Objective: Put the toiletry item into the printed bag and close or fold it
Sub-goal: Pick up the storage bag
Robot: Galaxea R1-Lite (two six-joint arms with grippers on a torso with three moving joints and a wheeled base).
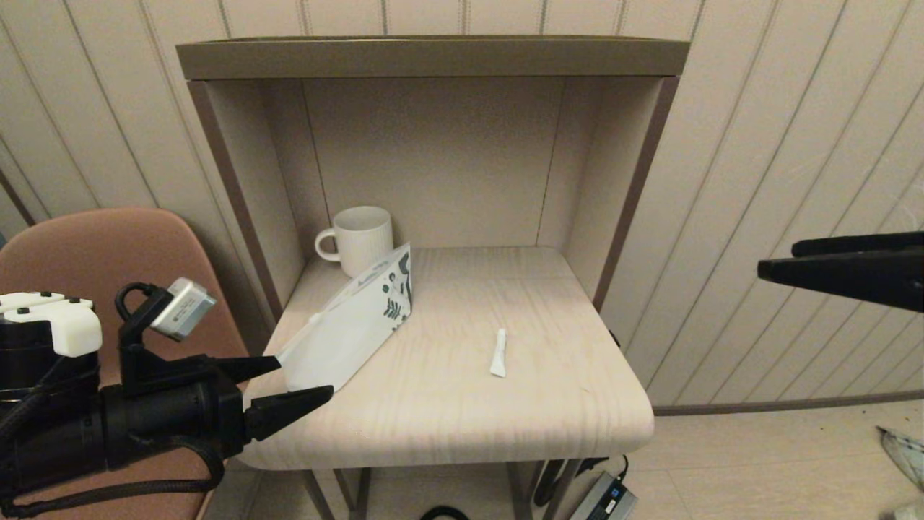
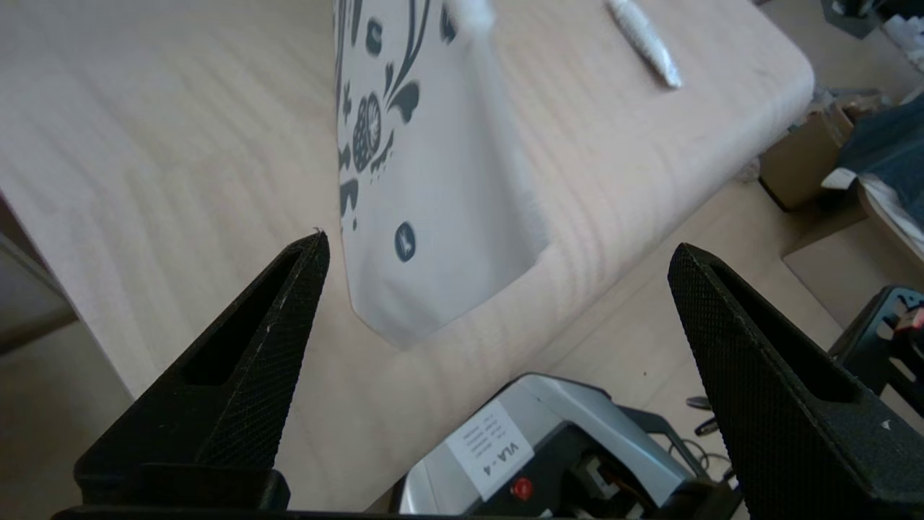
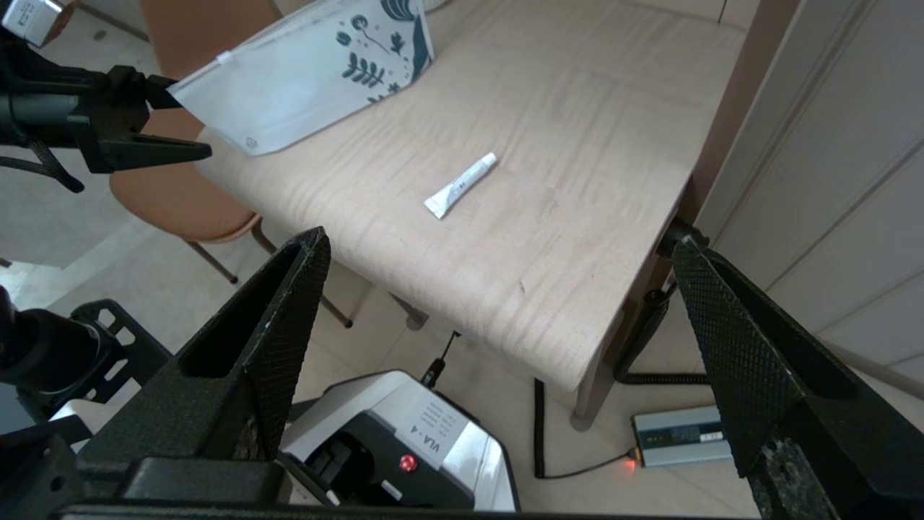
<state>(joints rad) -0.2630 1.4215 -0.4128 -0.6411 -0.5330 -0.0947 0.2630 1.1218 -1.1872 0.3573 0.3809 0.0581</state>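
My left gripper is about to grab the printed bag by its plain white end (image 1: 310, 362), so that I can put in the toiletry item (image 1: 499, 354).
The printed bag (image 1: 354, 325), white with dark teal leaves at its far end, lies tilted on the left of the table, its far end propped up near the mug. It also shows in the wrist views: bag (image 2: 433, 202), bag (image 3: 303, 79). The toiletry item (image 1: 499, 352), a small white tube (image 3: 460, 185), lies flat right of the table's middle, apart from the bag. My left gripper (image 1: 303, 377) is open at the bag's near end and grips nothing (image 2: 498, 242). My right gripper (image 1: 778, 260) is open and empty, off the table's right side (image 3: 499, 237).
A ribbed white mug (image 1: 361, 238) stands at the back left corner of the table (image 1: 505, 419), inside a hutch with side walls and a top shelf (image 1: 433, 58). A pink chair (image 1: 108, 245) is beside my left arm. A power brick (image 1: 603, 498) and cables lie on the floor.
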